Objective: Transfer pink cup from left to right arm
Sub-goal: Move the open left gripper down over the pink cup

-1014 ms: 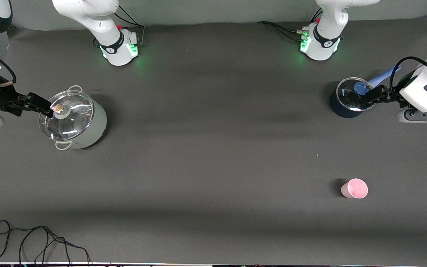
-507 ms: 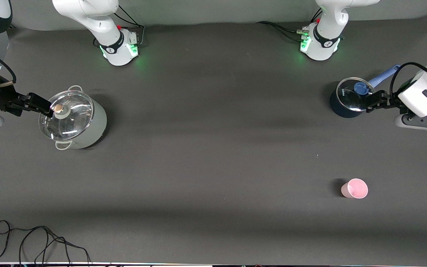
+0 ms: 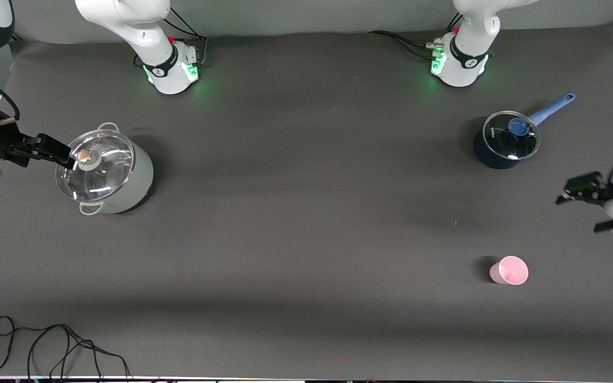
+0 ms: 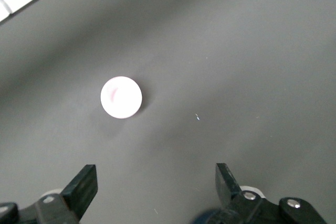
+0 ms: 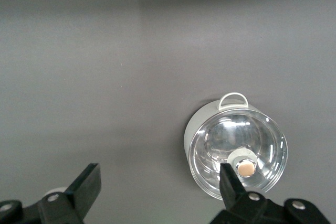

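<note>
I should reach the pink cup with my left gripper and take hold of its lower body [image 3: 501,275]. The pink cup's rim then stays free for the handover.
The pink cup [image 3: 508,270] stands upright on the dark table toward the left arm's end, nearer the front camera than the blue saucepan. In the left wrist view the pink cup [image 4: 121,97] shows from above, apart from the fingers. My left gripper [image 3: 578,213] is open and empty, up in the air over bare table between the saucepan and the cup; in its own view the left gripper [image 4: 156,179] has its jaws wide apart. My right gripper [image 3: 54,150] is open and empty, hovering at the grey pot's lid; the right gripper [image 5: 160,182] has one finger over the lid knob.
A blue saucepan [image 3: 506,141] with a glass lid and blue handle stands toward the left arm's end. A grey pot [image 3: 107,173] with a glass lid stands toward the right arm's end and also shows in the right wrist view [image 5: 236,153]. A black cable [image 3: 56,346] lies near the front edge.
My left gripper has moved off the blue saucepan toward the front camera, closer to the pink cup. The right arm and the cup have not moved.
</note>
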`<state>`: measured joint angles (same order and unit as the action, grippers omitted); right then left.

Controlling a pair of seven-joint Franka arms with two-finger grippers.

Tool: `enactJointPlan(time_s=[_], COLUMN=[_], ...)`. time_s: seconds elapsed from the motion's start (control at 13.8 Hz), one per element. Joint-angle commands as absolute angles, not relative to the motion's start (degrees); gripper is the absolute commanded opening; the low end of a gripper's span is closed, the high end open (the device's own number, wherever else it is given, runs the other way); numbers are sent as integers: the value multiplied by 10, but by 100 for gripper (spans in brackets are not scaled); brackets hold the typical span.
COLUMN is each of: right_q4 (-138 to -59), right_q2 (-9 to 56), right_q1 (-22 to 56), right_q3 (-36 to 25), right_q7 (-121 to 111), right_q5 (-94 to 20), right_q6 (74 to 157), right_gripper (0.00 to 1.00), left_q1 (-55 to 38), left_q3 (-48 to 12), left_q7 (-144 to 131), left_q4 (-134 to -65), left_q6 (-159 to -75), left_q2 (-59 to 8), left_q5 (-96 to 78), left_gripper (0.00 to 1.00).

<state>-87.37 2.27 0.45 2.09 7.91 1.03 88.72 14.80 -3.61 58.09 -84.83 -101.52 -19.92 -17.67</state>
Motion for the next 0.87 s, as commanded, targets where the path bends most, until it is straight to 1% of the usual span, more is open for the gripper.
enactJointPlan(time_s=[0.0, 0.29, 0.51, 0.8], right_q4=[-867, -867, -867, -868], right_q2=[25, 25, 25, 25], right_q1=[4, 5, 5, 5], right_q3=[24, 25, 25, 25], right_q7=[83, 83, 83, 83], right_q5=[11, 11, 11, 11], right_q6=[881, 881, 881, 881], right_gripper=[100, 100, 100, 100], left_q1=[217, 280, 297, 312], left_q3=[-41, -41, -40, -41], left_q7=[771, 1051, 1190, 1328], left_q4=[-824, -826, -847, -860], left_q6=[-1019, -1023, -1051, -1051], left_q2=[-278, -401, -453, -509], left_q5=[-286, -473, -546, -643], left_gripper=[100, 100, 100, 100])
